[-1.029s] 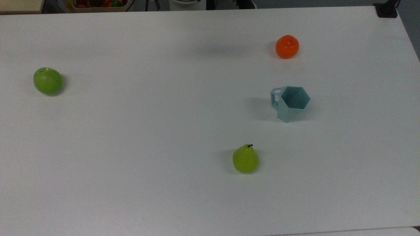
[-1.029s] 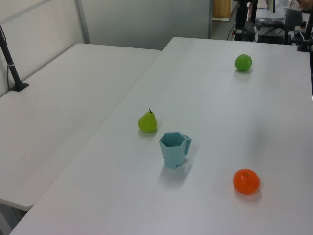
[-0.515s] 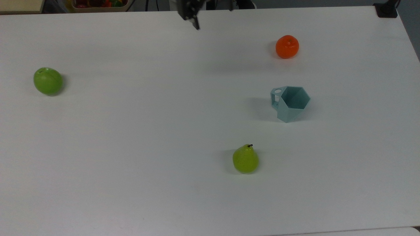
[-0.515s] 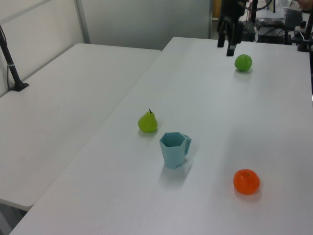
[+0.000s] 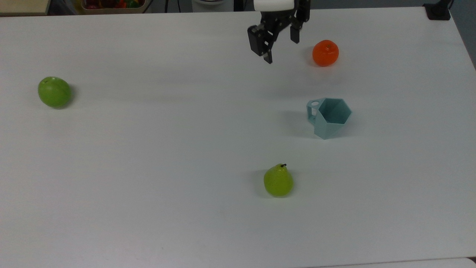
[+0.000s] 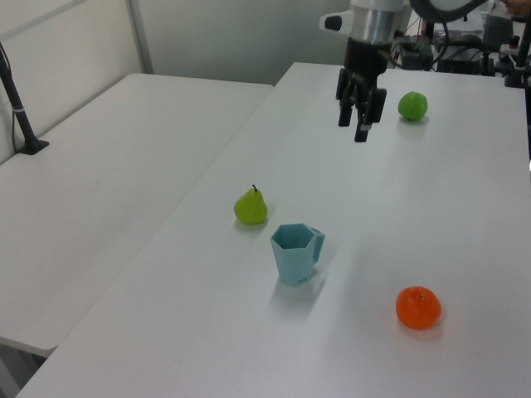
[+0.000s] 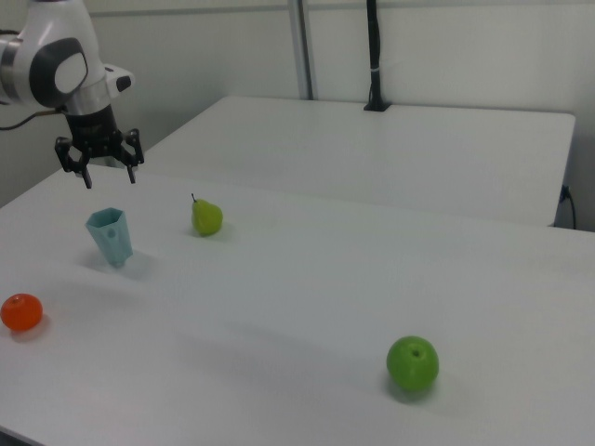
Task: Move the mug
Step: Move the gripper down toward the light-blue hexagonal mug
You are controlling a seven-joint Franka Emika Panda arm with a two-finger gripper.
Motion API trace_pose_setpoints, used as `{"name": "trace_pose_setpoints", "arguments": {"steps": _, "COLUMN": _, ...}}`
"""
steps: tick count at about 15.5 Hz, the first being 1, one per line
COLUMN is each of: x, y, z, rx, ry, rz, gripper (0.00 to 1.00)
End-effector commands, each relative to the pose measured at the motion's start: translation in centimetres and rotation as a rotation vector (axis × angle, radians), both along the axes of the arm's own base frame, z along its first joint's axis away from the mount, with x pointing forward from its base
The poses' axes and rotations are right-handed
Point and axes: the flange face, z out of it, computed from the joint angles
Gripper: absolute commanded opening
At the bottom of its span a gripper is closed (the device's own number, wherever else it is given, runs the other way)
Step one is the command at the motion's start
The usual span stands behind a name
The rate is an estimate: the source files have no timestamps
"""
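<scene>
Next, my gripper takes hold of the mug by its handle (image 6: 318, 245) to move the pale blue-teal mug across the white table.
The pale blue-teal faceted mug (image 5: 329, 117) stands upright on the white table (image 5: 167, 149), handle toward the top view's left; it also appears in the left view (image 6: 294, 253) and the right view (image 7: 110, 236). My gripper (image 5: 281, 48) hangs open in the air with nothing between its fingers, above the table and toward the top view's upper left of the mug, close to the orange. In the left view the gripper (image 6: 352, 130) sits well beyond the mug. The right view shows the gripper (image 7: 110, 179) a little above the mug.
An orange (image 5: 325, 53) lies beyond the mug, a green pear (image 5: 278, 181) in front of it, and a green apple (image 5: 54, 92) at the top view's far left. A second white table (image 6: 108, 166) adjoins the near side. A tray of colourful items (image 5: 111, 5) is at the back.
The arm has come into view from the table's back edge, and the open gripper has travelled across and down toward the mug and orange. The mug and fruits have not moved.
</scene>
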Motion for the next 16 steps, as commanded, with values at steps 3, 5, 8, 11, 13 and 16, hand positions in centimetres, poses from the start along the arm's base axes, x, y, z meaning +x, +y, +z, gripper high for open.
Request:
{"name": "trace_pose_setpoints", "arguments": {"steps": 3, "x": 0.8, "y": 4.1, "z": -6.0, "rx": 0.028, "ry": -0.048, "rz": 0.023, "gripper": 0.72}}
{"name": "trace_pose_setpoints", "arguments": {"steps": 5, "x": 1.5, "y": 5.0, "z": -7.8, "rx": 0.038, "ry": -0.059, "rz": 0.025, "gripper": 0.71}}
{"name": "trace_pose_setpoints", "arguments": {"steps": 8, "x": 1.8, "y": 6.6, "z": -10.1, "rx": 0.045, "ry": -0.066, "rz": 0.044, "gripper": 0.68}}
{"name": "trace_pose_setpoints", "arguments": {"steps": 11, "x": 2.0, "y": 7.8, "z": -12.5, "rx": 0.047, "ry": -0.061, "rz": 0.055, "gripper": 0.67}}
{"name": "trace_pose_setpoints", "arguments": {"steps": 13, "x": 2.1, "y": 8.4, "z": -13.5, "rx": 0.032, "ry": -0.065, "rz": 0.070, "gripper": 0.66}}
{"name": "trace_pose_setpoints", "arguments": {"steps": 16, "x": 2.3, "y": 9.1, "z": -15.5, "rx": -0.002, "ry": -0.077, "rz": 0.059, "gripper": 0.65}}
